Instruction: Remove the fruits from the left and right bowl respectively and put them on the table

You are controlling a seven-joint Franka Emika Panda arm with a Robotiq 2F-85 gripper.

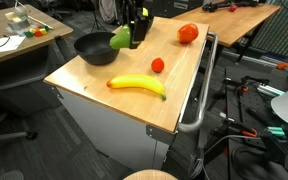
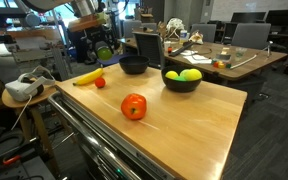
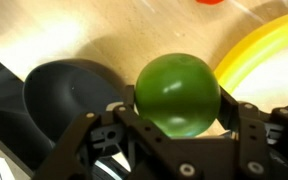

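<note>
The green fruit's bottom [image 1: 119, 45] [image 3: 177, 95] hangs beside the black bowl's rim, high above the table, so I will bring the fruit down before opening my gripper.
My gripper [image 3: 179, 118] is shut on a round green fruit [image 3: 177, 88]. In an exterior view the gripper [image 1: 132, 30] holds the fruit [image 1: 120, 39] just above the wooden table [image 1: 174, 95], beside an empty black bowl [image 1: 90, 47]. The wrist view shows that bowl [image 3: 64, 95] to the left of the fruit. In an exterior view, a second black bowl [image 2: 181, 84] holds green and yellow fruit [image 2: 189, 74], and the empty bowl [image 2: 134, 66] stands beside it. A banana [image 1: 137, 85], a small red fruit [image 1: 157, 65] and a large red fruit [image 1: 187, 33] lie on the table.
A metal rail [image 1: 199, 100] runs along one table edge. Desks with clutter [image 2: 199, 45] and chairs stand behind the table. A small stand holds a headset [image 2: 22, 88] beside the table. Cables lie on the floor [image 1: 254, 110].
</note>
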